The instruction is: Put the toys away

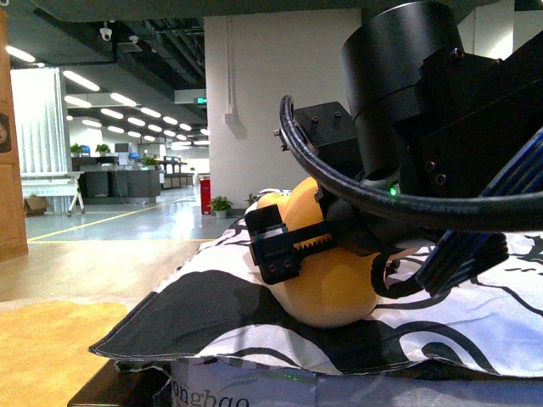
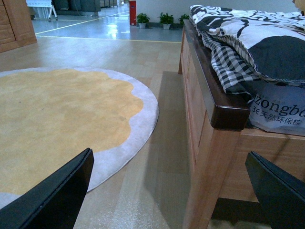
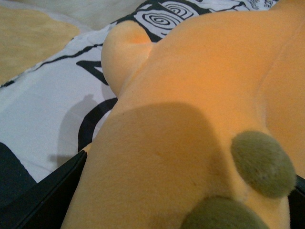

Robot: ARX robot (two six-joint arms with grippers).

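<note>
The robot's right hand should next grab the orange-yellow plush toy by its spiked body point(image 3: 181, 157). Then it can put the toy point(image 3: 200, 119) away.
The orange-yellow plush toy point(image 1: 331, 284) lies on the black-and-white bed cover point(image 1: 212, 297). My right gripper point(image 1: 293, 242) is open with its jaws spread around the toy's body, one black toothed finger point(image 1: 280, 246) across its near side. In the right wrist view the plush toy point(image 3: 200, 119) fills the frame between the jaws, with two dull green-brown spikes point(image 3: 262, 164) showing. My left gripper point(image 2: 176, 191) is open and empty, low beside the bed, above the floor.
A wooden bed frame point(image 2: 224, 105) with checked and patterned bedding point(image 2: 238, 52) stands beside the left gripper. A round yellow rug point(image 2: 57, 119) with a grey border lies on the floor. A wooden cabinet point(image 1: 10, 153) stands at the far left.
</note>
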